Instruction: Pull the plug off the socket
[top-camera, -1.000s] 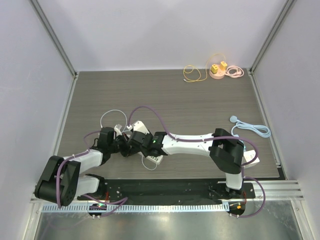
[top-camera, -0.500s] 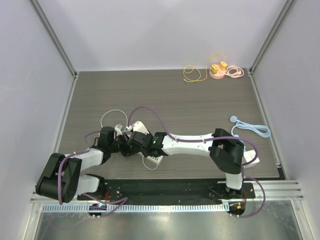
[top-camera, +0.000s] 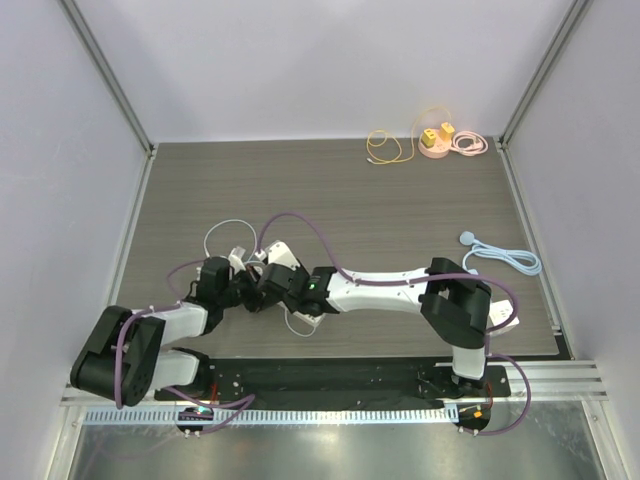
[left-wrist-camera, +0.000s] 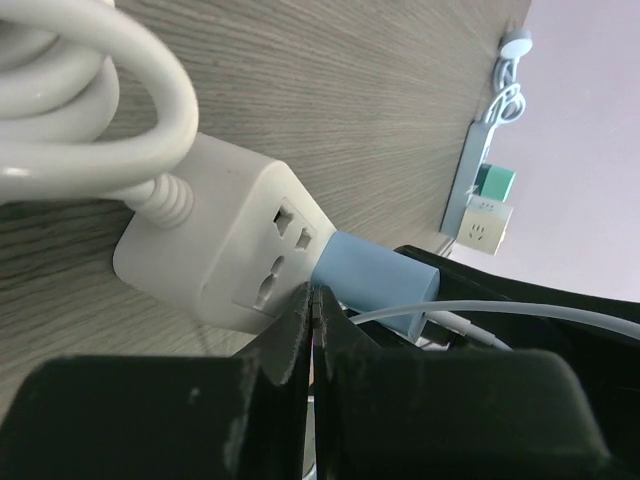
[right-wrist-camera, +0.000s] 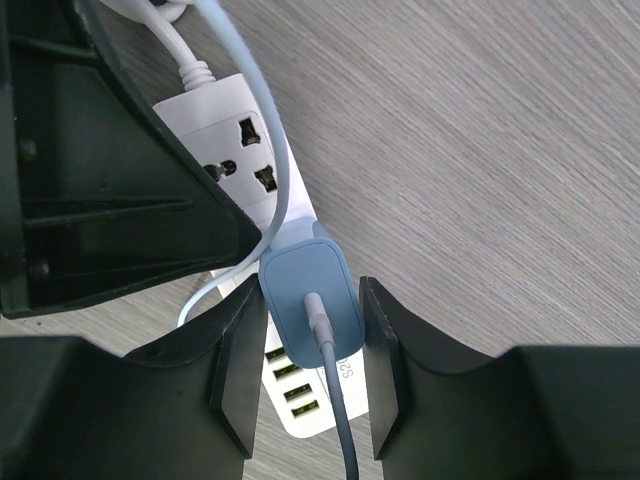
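Observation:
The robot's fingers hold both sides of the light blue plug (right-wrist-camera: 311, 300), so the plug would come up out of the power strip (right-wrist-camera: 238, 135) if the right gripper lifted now.
A white power strip (right-wrist-camera: 240, 140) lies on the wooden table, partly hidden under both grippers in the top view (top-camera: 306, 320). A light blue plug (right-wrist-camera: 312, 295) sits in it, with its cable (right-wrist-camera: 342, 425) running toward the camera. My right gripper (right-wrist-camera: 310, 310) closes on the plug from both sides, fingers (right-wrist-camera: 238, 370) against its flanks. My left gripper (left-wrist-camera: 312, 292) is shut with nothing between its jaws. Its tips rest on the strip (left-wrist-camera: 220, 240) right beside the plug (left-wrist-camera: 375, 280). The two grippers meet at the strip (top-camera: 258, 288).
The strip's thick white cord (left-wrist-camera: 90, 120) coils behind it (top-camera: 222, 235). A second strip with green and white adapters (left-wrist-camera: 485, 205) lies at the right front. A pale blue cable (top-camera: 500, 258) lies at the right, and a pink round socket (top-camera: 440, 142) and yellow cable (top-camera: 385, 147) lie at the back.
The left arm has shifted slightly toward the near edge and the cord loop has moved a little. The right gripper stays at the plug.

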